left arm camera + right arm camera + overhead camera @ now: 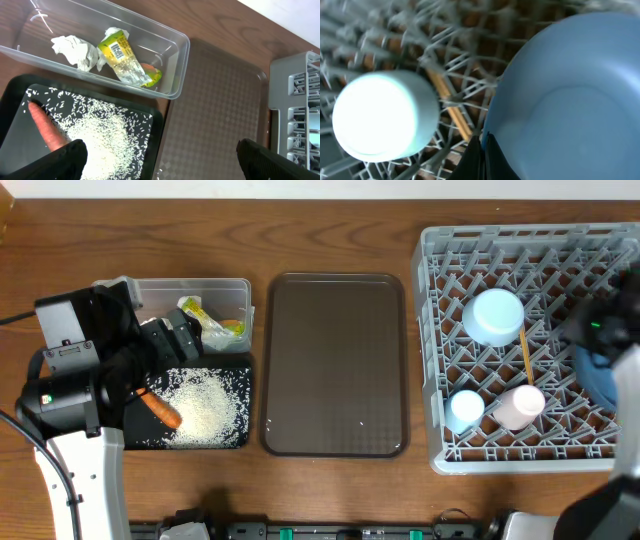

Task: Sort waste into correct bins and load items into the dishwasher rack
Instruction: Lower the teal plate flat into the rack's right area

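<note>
The plate's rim (499, 86) hangs at an angle, short of the pegs beside the bowl, so my right gripper should keep holding the blue plate (565, 95) and lower it about 4 cm first, until it lies across them. Only then should it let go.
My left gripper (160, 167) is open and empty, hovering over the back edge of the black tray (15, 100), by the clear tub. The tray holds white rice (100, 135) and the orange carrot (45, 127). Behind it, the clear tub (181, 42) holds crumpled white paper (75, 50) and the yellow-green wrapper (122, 60). My right gripper (481, 152) is shut on the rim of the blue plate (565, 95), held at an angle above the grey rack (435, 330) at its right side. The rack holds the white-blue bowl (495, 315), a chopstick (524, 350), the light blue cup (465, 408) and the pink cup (517, 405).
A dark brown serving tray (335, 365) lies between the bins and the rack. My left arm (75, 370) covers the left part of the black tray in the overhead view. The rack's upright pegs surround the bowl and stand below the plate.
</note>
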